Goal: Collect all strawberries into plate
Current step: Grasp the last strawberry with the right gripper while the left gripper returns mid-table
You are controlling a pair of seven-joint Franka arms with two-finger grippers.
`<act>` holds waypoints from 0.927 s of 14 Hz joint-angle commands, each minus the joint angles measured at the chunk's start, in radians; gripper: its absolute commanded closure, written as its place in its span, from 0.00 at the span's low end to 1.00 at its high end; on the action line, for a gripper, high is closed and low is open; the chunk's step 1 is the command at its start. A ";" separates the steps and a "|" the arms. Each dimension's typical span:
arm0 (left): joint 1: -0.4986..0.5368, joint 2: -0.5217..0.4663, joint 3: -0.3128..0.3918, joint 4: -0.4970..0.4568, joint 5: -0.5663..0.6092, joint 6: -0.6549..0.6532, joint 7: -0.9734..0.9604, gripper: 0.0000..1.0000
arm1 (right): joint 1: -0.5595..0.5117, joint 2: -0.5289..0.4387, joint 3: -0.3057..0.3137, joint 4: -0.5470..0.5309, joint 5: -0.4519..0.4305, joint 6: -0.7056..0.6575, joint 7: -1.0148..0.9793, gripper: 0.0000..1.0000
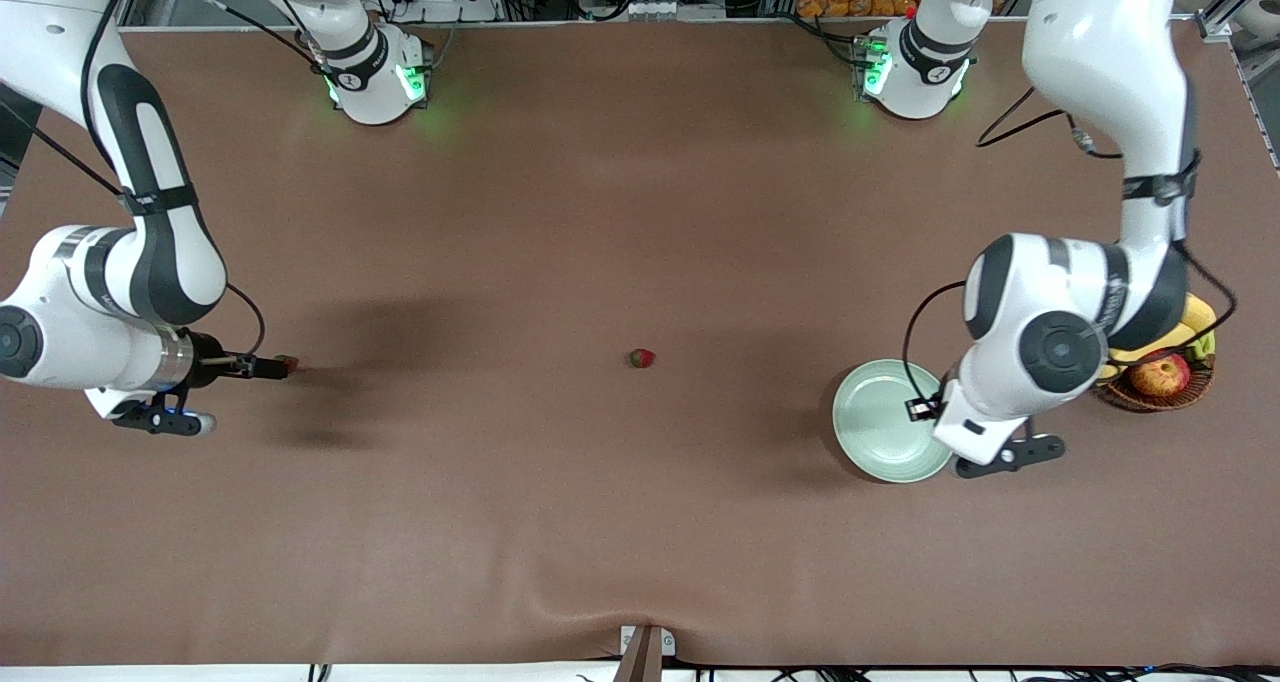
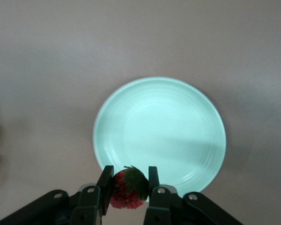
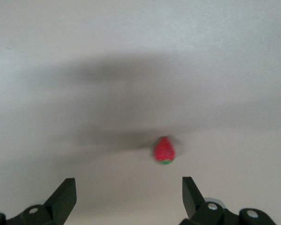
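Observation:
My right gripper should next grab the second strawberry by its red sides to collect it into the plate (image 1: 885, 428).
My left gripper (image 2: 129, 177) is shut on a strawberry (image 2: 128, 191) and holds it just over the rim of the pale mint-green plate (image 2: 159, 126). In the front view this gripper (image 1: 924, 408) hangs over the plate's edge (image 1: 875, 422) and hides its berry. My right gripper (image 3: 129, 188) is open and low over the table at the right arm's end. A second strawberry (image 3: 164, 151) lies on the table just ahead of its fingertips, and it also shows in the front view (image 1: 291, 364). A third strawberry (image 1: 641, 358) lies at the table's middle.
A brown wicker basket (image 1: 1130, 397) with a red-yellow apple (image 1: 1160, 374) and bananas (image 1: 1195, 324) stands beside the plate at the left arm's end, partly under the left arm. The brown table cover is rumpled at the front edge (image 1: 640, 617).

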 commanded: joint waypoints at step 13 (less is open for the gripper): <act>0.021 0.121 -0.039 -0.110 0.011 0.372 0.132 0.96 | -0.051 0.066 -0.001 -0.162 -0.065 0.308 -0.092 0.57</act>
